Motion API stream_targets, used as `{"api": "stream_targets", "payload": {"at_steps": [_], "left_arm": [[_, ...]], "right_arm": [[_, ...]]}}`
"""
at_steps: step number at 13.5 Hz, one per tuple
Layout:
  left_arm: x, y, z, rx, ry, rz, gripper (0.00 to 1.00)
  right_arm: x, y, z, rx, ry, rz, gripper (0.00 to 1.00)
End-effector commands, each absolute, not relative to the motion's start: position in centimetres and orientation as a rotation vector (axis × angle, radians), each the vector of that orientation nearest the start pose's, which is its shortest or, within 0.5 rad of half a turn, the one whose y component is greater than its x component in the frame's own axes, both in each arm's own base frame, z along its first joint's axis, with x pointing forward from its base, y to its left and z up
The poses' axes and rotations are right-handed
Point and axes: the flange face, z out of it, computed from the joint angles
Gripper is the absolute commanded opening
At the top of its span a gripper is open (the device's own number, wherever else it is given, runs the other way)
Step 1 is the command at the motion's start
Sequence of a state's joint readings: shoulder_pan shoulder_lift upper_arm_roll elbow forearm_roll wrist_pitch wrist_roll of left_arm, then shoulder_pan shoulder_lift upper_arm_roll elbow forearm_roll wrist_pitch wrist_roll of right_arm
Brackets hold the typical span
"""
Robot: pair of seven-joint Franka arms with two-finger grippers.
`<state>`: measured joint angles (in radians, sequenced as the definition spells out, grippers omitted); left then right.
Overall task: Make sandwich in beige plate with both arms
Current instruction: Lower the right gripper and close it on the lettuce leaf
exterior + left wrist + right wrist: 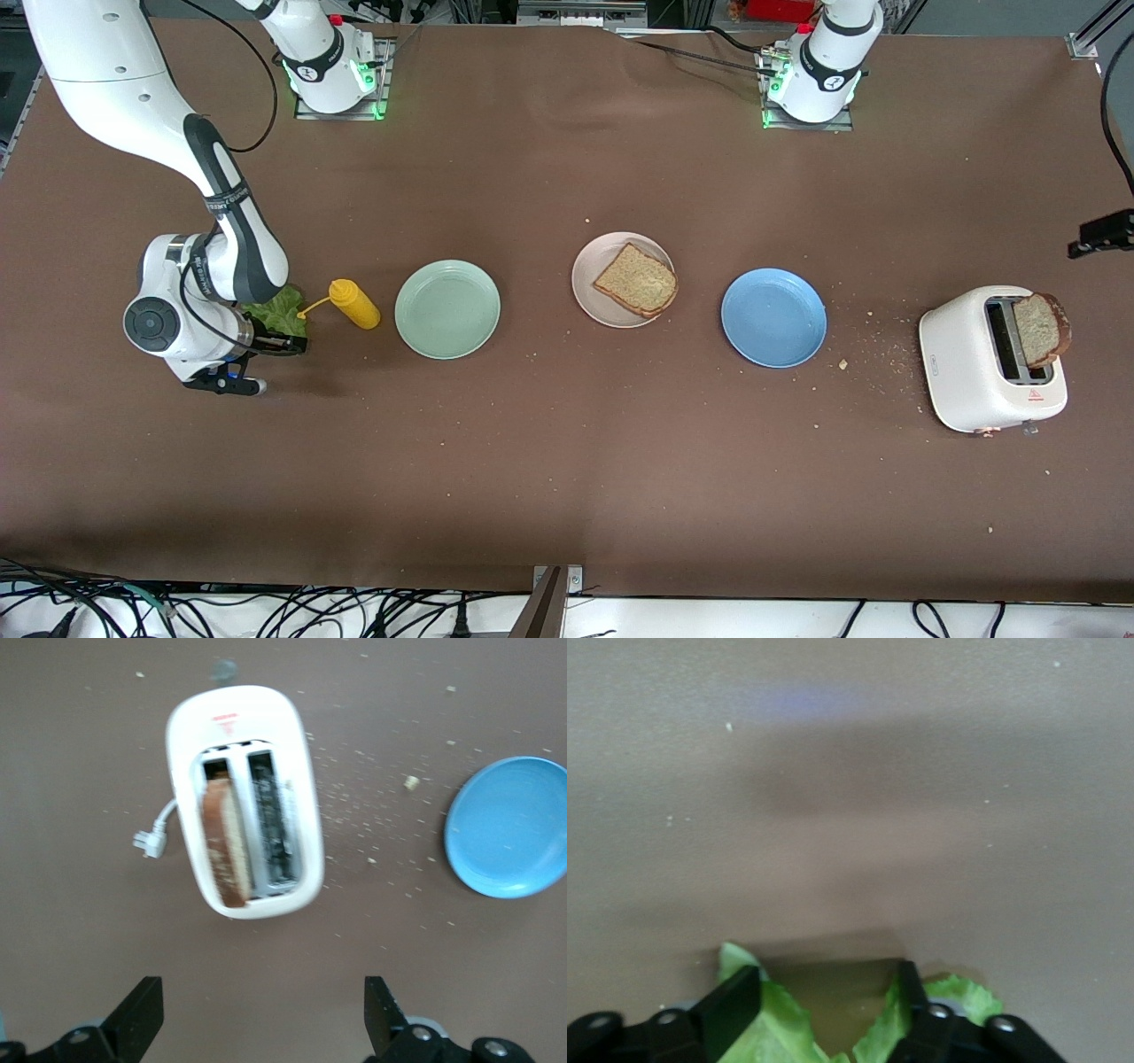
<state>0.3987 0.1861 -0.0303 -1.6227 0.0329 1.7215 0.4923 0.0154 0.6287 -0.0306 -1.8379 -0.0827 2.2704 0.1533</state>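
My left gripper grabs the slice by its top crust edge [1055, 324] [220, 843] above the toaster's slot next, since the slot hems in the slice's lower part.
The beige plate [587, 268] lies mid-table with one slice of brown toast [636, 280] on it. A second slice [1038, 330] [223, 846] stands in a slot of the white toaster [974, 354] [292, 753]. A green lettuce leaf [275, 312] [775, 1028] lies on the table at the right arm's end. My right gripper [288, 341] [826, 1010] is down at it, its fingers apart on either side of the leaf, which bunches against both. My left gripper [263, 1019] hangs open and empty high above the table beside the toaster.
A yellow mustard bottle [354, 304] lies beside the lettuce. A mint-green plate [447, 309] and a blue plate [773, 317] [509, 828] flank the beige plate, both bare. Crumbs are scattered between the blue plate and the toaster. The toaster's cord plug [148, 842] lies beside it.
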Motion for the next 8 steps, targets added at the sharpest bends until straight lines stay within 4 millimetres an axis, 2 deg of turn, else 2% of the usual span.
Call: {"api": "stream_targets", "payload": {"at_steps": [1, 3, 4, 6, 8], "left_arm": [[58.6, 23.5, 48.6, -3.153, 0.205, 0.029, 1.00], [59.7, 25.3, 45.2, -3.176, 0.149, 0.000, 1.00], [60.1, 25.1, 43.8, -3.220, 0.118, -0.003, 1.00], [61.2, 24.5, 39.8, -3.271, 0.026, 0.045, 1.00], [61.1, 25.7, 38.5, -3.245, 0.051, 0.059, 1.00]], "right_arm": [[60.7, -0.5, 16.9, -3.205, 0.149, 0.332, 0.00], [60.8, -0.1, 17.4, -3.205, 0.132, 0.341, 0.00], [60.9, 0.2, 17.9, -3.205, 0.118, 0.348, 0.00], [61.7, 1.3, 20.7, -3.207, 0.088, 0.359, 0.00], [62.8, 1.2, 23.3, -3.231, -0.008, 0.371, 0.00]]}}
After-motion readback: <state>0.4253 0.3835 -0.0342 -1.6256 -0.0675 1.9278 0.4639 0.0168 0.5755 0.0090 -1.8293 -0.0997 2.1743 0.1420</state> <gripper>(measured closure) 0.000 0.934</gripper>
